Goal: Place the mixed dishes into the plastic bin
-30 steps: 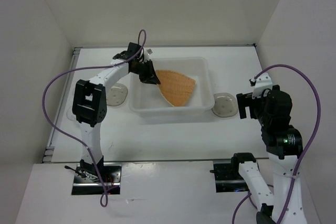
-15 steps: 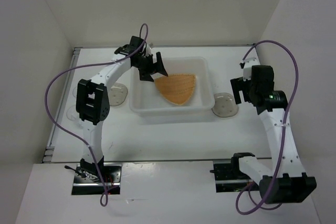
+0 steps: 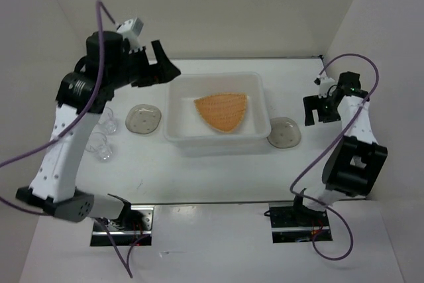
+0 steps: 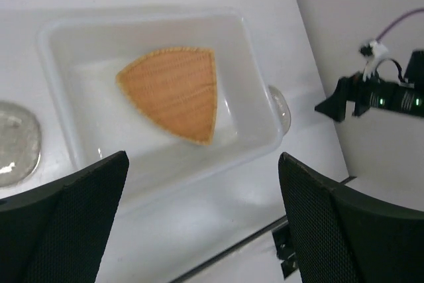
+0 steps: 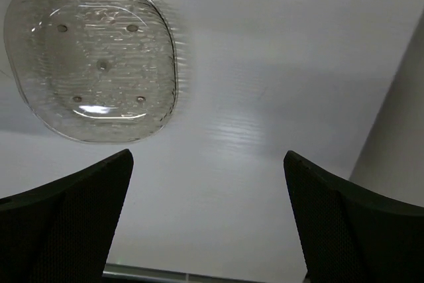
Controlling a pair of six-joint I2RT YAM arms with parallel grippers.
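Note:
I should use my right gripper to grab the rim of the saucer at the bin's end on the side away from the bin, so the saucer's base stays free to go inside.
The tan woven plate (image 3: 222, 111) (image 4: 173, 91) lies flat inside the white plastic bin (image 3: 255, 88) (image 4: 258, 107). My left gripper (image 3: 165, 59) (image 4: 203, 164) hangs open and empty, high above the bin's left side. One grey saucer (image 3: 144, 118) (image 4: 13, 142) rests on the table left of the bin. Another saucer (image 3: 283, 132) (image 5: 93, 57) sits at the bin's right end. My right gripper (image 3: 309, 111) (image 5: 209, 160) is open just right of that saucer, apart from it. Two clear cups (image 3: 106, 121) (image 3: 101, 148) stand at the far left.
White walls enclose the table on three sides, and the right wall (image 5: 397, 137) is close to my right gripper. A purple cable (image 3: 344, 71) loops above the right arm. The arm bases' mounting plates (image 3: 122, 223) sit at the near edge.
My left gripper opened and let go of the tan plate, which now lies flat in the bin; that arm rose and drew back left. My right arm swung out beside the right saucer.

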